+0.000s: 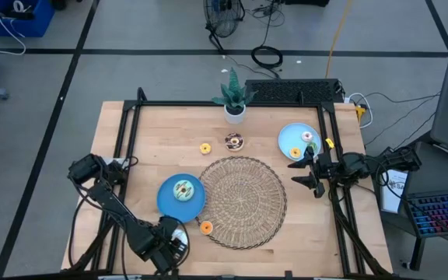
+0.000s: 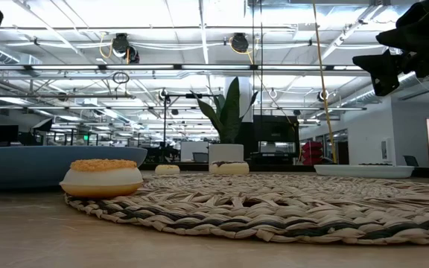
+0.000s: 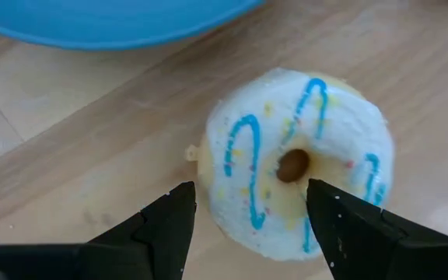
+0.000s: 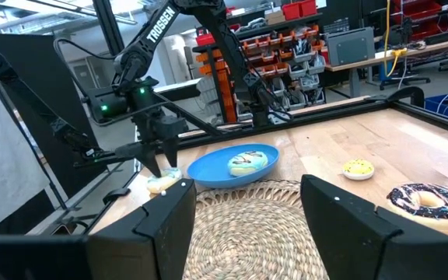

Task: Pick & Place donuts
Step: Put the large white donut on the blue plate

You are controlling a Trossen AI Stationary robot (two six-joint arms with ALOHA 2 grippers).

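Observation:
I need to put the white donut on the blue plate, so I will next grab it with my left gripper by its ring between hole and outer edge point(image 3: 247, 194).
My left gripper point(image 3: 247, 225) is open and points down near the table's near-left edge, above a white donut with blue stripes point(image 3: 298, 163) that lies flat on the wood; one finger is outside its ring, the other over its hole. A mint donut point(image 1: 182, 190) lies on the left blue plate point(image 1: 166, 204). An orange donut point(image 1: 206, 227) rests by the mat's near edge. A yellow donut point(image 1: 205, 148) and a brown donut point(image 1: 234, 141) lie beyond the mat. Two donuts point(image 1: 308, 137) point(image 1: 295, 152) sit on the right plate point(image 1: 286, 137). My right gripper point(image 4: 247, 225) is open and hovers by the mat's right edge.
A large woven wicker mat point(image 1: 242, 201) fills the table's middle. A potted plant point(image 1: 235, 99) stands at the far edge. A black frame rail point(image 1: 127, 140) runs along the left side and another point(image 1: 337, 155) along the right. Bare wood lies between the left plate and the left rail.

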